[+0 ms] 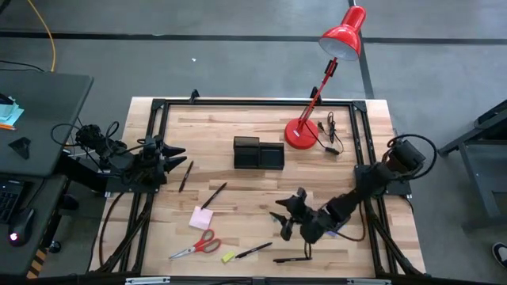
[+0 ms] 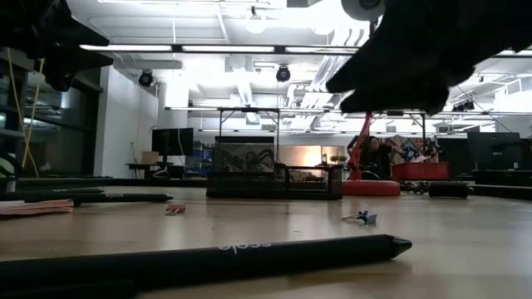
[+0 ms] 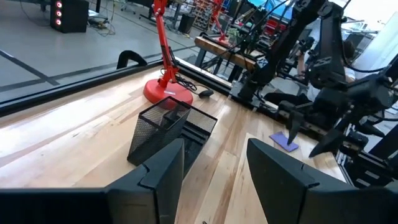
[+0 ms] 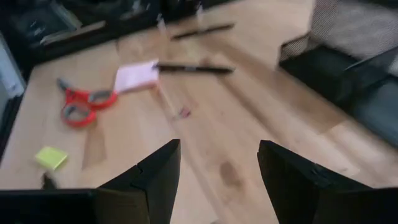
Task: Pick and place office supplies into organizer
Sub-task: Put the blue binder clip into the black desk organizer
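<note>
I will place the binder clip into the organizer, so next I will grab it by its clamp body with my right gripper.
The black mesh organizer stands on the table's far middle, beside the red lamp's base. Loose supplies lie on the near half: red-handled scissors, a pink sticky pad, a small yellow piece and several black pens. A purple pad lies under my right arm. My right gripper hovers open above the near middle, to the right of the pink pad, with nothing between its fingers. My left gripper waits open at the left edge, pointing toward the organizer.
The red desk lamp leans out beyond the far right corner, its cord lying beside the base. A black frame rail runs around the tabletop. A small binder clip lies on the wood. Bare wood lies between organizer and pads.
</note>
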{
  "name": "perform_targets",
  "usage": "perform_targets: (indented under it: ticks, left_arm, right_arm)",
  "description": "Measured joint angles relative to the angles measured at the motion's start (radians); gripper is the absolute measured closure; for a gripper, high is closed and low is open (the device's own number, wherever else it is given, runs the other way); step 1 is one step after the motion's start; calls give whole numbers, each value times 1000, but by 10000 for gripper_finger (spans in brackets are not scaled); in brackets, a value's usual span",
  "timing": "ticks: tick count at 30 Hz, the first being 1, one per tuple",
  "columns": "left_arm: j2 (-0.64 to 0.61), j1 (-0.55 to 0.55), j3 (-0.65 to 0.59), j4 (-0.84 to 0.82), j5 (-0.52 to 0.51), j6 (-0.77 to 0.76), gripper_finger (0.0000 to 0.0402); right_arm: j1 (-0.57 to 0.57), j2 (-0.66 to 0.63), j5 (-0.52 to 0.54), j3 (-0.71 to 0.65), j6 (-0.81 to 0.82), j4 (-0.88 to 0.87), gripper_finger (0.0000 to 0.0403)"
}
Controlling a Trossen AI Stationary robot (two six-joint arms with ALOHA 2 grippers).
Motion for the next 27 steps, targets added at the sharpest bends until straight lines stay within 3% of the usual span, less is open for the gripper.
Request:
perform_targets:
  ticks: [4,9,15,27]
  left_arm:
    - [0,0,0,0,0,0,234]
    - [0,0,0,0,1,0,234]
    - [0,0,0,0,4,0,234]
    - [0,0,0,0,4,0,234]
  right_arm:
    - [80,34,179,0,80,-6,197]
    - [127,156,270,0,185,67,197]
    - [123,283,241,46,200,85,197]
    - [88,311,226,199,108,-126,197]
